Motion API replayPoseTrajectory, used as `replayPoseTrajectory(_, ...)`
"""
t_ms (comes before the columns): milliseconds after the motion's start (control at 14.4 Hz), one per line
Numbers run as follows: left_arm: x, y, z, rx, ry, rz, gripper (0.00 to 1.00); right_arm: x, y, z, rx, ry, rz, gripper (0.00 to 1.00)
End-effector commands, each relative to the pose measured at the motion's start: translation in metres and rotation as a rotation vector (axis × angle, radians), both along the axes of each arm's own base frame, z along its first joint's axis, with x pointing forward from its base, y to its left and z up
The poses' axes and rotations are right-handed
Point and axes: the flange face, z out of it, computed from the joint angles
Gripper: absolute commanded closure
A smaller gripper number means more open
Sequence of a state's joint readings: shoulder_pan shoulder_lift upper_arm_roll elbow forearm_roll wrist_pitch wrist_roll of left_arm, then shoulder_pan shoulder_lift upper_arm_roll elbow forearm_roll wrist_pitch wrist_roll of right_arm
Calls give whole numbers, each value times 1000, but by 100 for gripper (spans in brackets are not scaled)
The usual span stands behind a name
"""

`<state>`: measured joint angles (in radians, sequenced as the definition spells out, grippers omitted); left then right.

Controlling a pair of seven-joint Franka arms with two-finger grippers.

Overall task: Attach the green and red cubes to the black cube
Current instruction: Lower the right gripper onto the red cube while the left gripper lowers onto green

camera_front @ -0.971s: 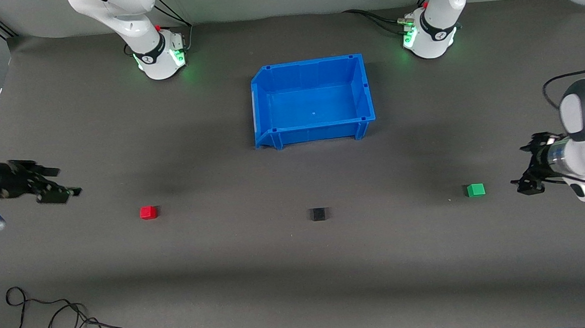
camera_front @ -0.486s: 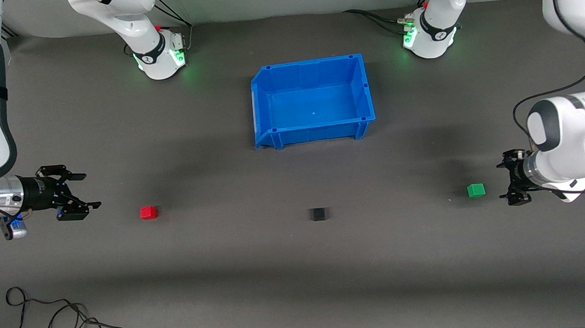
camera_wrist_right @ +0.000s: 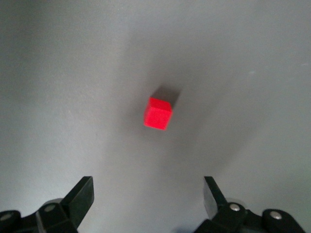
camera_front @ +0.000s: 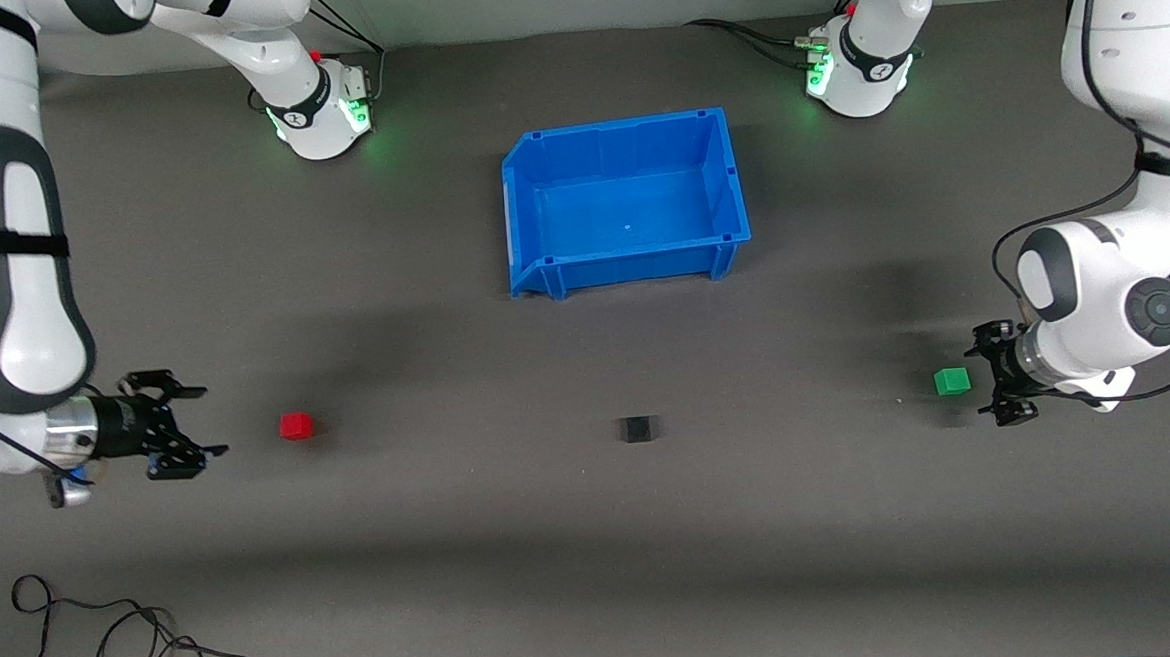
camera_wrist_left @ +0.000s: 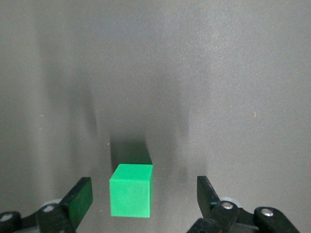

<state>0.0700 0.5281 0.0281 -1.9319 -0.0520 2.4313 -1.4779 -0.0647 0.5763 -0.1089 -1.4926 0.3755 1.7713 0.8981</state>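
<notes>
I need to grab the green cube (camera_front: 951,380) by opposite sides with my left gripper next, so it can be attached to the black cube (camera_front: 636,429).
The black cube (camera_front: 636,429) rests on the dark mat between the red cube (camera_front: 297,426) and the green cube (camera_front: 951,380). All three stand far apart. My left gripper (camera_front: 989,384) is low at the green cube's side, toward the left arm's end of the table. In the left wrist view the green cube (camera_wrist_left: 131,190) sits at the mouth of the open left gripper (camera_wrist_left: 144,196), nearer to one finger (camera_wrist_left: 79,199), touching neither. My right gripper (camera_front: 211,420) is open a short way from the red cube (camera_wrist_right: 158,113); the right gripper (camera_wrist_right: 148,194) has nothing between its fingers.
A blue bin (camera_front: 632,264) stands empty farther from the front camera than the cubes, mid-table. Both robot bases (camera_front: 319,117) line the table's edge farthest from the camera. Loose black cables (camera_front: 111,644) lie near the front edge at the right arm's end.
Both arms have swung in toward the middle. The left gripper has closed in on the green cube; the right gripper has come closer to the red cube. The cubes have not moved.
</notes>
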Motion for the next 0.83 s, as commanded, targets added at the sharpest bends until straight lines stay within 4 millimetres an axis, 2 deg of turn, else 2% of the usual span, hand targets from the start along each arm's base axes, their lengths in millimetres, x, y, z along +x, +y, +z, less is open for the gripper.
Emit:
replayPoseTrajectory(0, -3, -2, -11, 1, 1, 27, 4, 8, -3, -37, 78, 29, -121, 2)
replayPoseTrajectory(208, -7, 2, -16, 1, 16, 29, 6, 5, -2, -64, 86, 84, -177, 4)
replayPoseTrajectory(347, -6, -2, -16, 3, 10, 21, 6, 2, -4, -83, 85, 113, -179, 4)
replayPoseTrajectory(555, -6, -1, -16, 4, 7, 24, 22, -7, -6, -104, 80, 139, -179, 4)
replayPoseTrajectory(694, -7, -2, -23, 8, 18, 17, 24, -10, -7, -114, 80, 148, -172, 4)
replayPoseTrajectory(763, -6, -1, -23, 9, 17, 17, 29, -11, -6, -121, 78, 154, -167, 4)
